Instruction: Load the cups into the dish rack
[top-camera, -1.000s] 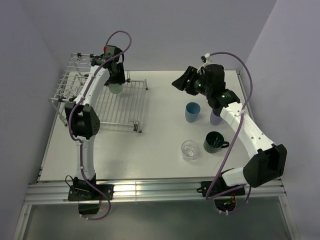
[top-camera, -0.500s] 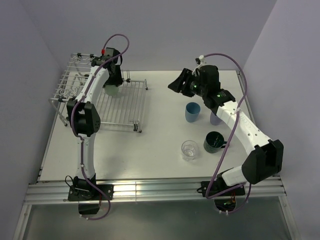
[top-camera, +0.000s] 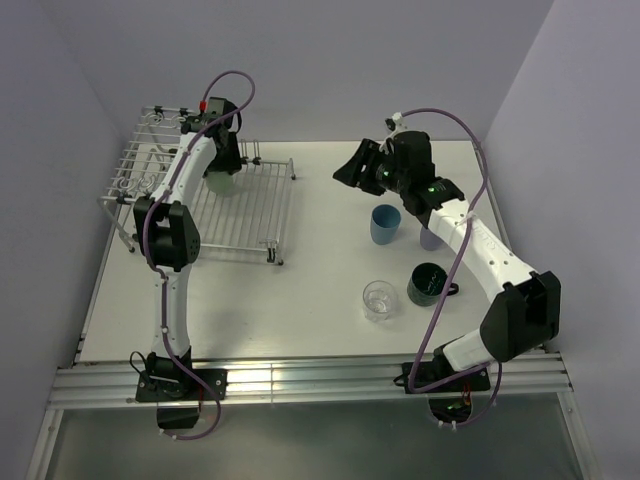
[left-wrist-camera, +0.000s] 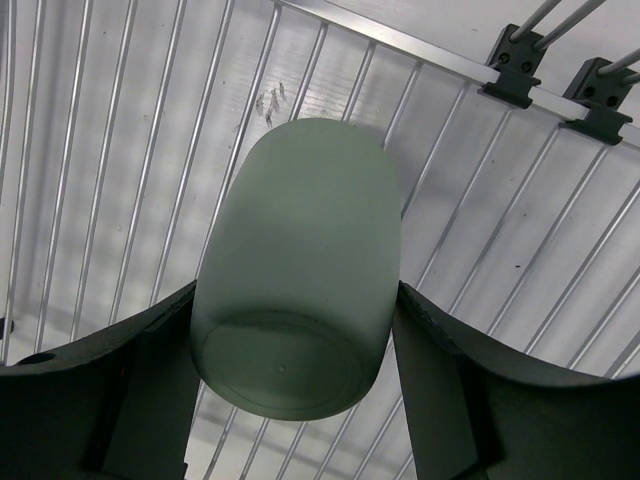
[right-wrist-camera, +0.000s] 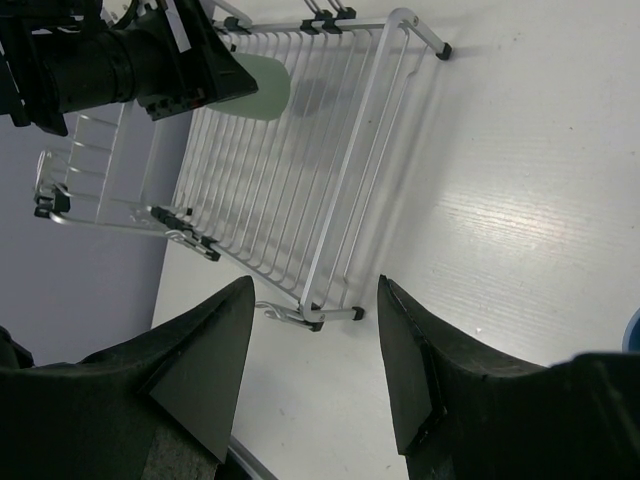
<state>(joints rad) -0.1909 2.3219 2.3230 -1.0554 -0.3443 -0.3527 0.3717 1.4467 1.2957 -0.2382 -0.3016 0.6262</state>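
Observation:
The pale green cup (top-camera: 222, 182) would end with its opening down on the rack's flat tray, its rim close above the rack's wires. It now is time for my left gripper to open.
My left gripper (top-camera: 222, 170) (left-wrist-camera: 295, 335) is shut on a pale green cup (top-camera: 222, 182) (left-wrist-camera: 300, 250), gripping its sides near the base. The cup hangs mouth-down over the far part of the white wire dish rack's (top-camera: 250, 215) (left-wrist-camera: 100, 150) flat tray. On the table to the right stand a light blue cup (top-camera: 385, 223), a lavender cup (top-camera: 431, 236), a dark green mug (top-camera: 430, 284) and a clear glass (top-camera: 379, 299). My right gripper (top-camera: 352, 170) (right-wrist-camera: 315, 290) hovers open and empty above the table, just beyond the blue cup, and faces the rack (right-wrist-camera: 330, 180).
The rack's raised basket (top-camera: 140, 165) fills the far left corner against the left wall. Walls close the table on the left, back and right. An aluminium rail (top-camera: 300, 380) with both arm bases runs along the near edge.
The left gripper has lowered the green cup and carried it a little left and toward the front over the rack tray. The right gripper has shifted slightly left, still open.

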